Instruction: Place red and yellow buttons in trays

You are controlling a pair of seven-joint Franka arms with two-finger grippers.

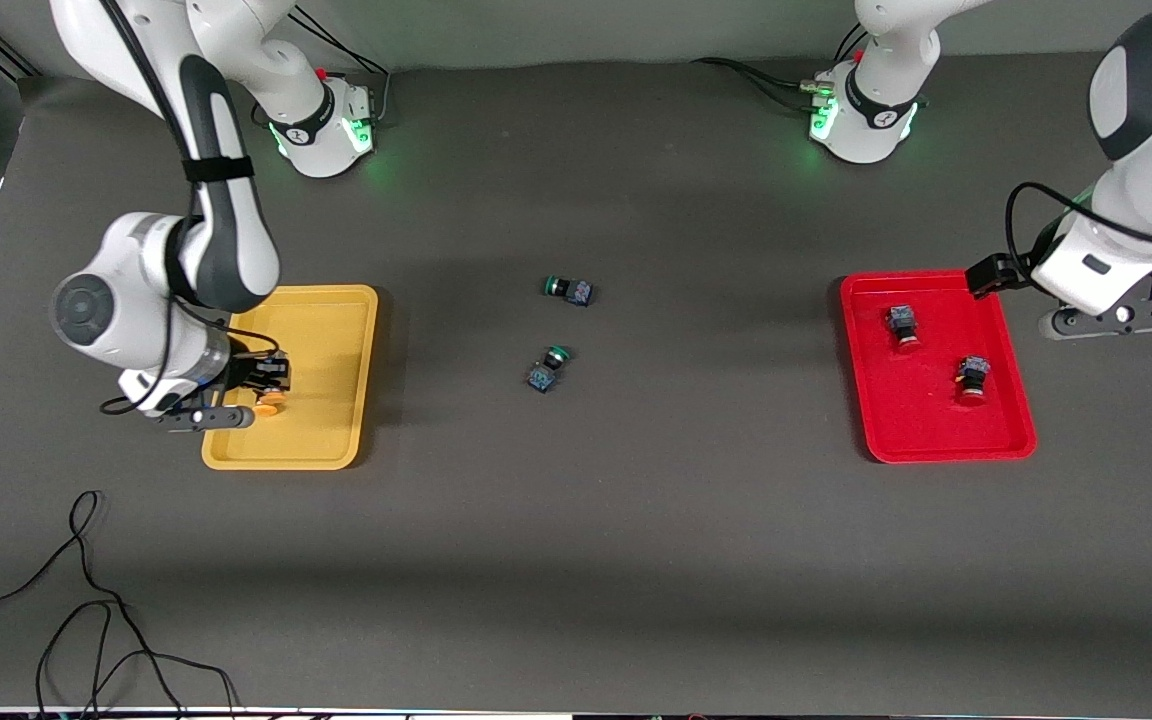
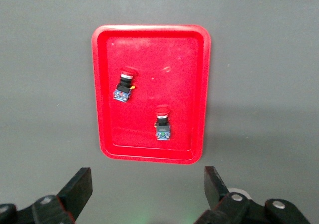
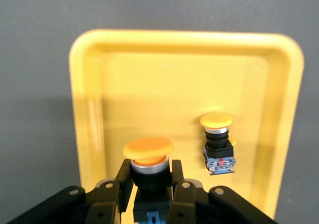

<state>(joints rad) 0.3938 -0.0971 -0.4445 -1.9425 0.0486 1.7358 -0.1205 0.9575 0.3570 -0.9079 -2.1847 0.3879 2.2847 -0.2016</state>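
The yellow button [image 3: 148, 149] hangs above the yellow tray's bottom in the right wrist view and would fall if my right gripper opened now. It goes lower next, before the release.
The yellow tray [image 1: 331, 400] lies toward the right arm's end of the table. My right gripper [image 1: 258, 388] is low over it, shut on a yellow button [image 3: 149, 152] just below the orange-yellow cap. A second yellow button [image 3: 217, 143] lies in the yellow tray [image 3: 164, 84] beside it. The red tray [image 1: 921, 425] lies toward the left arm's end and holds two red buttons [image 1: 903, 326] [image 1: 973, 378]. My left gripper [image 1: 992, 274] is open and empty, up over the edge of the red tray nearest the robots. The red tray [image 2: 149, 45] and both red buttons [image 2: 124, 83] [image 2: 162, 122] show past the left gripper [image 2: 148, 189].
Two green-capped switches [image 1: 568, 290] [image 1: 548, 367] lie on the dark table between the trays. A loose black cable [image 1: 86, 600] lies near the table's front edge at the right arm's end.
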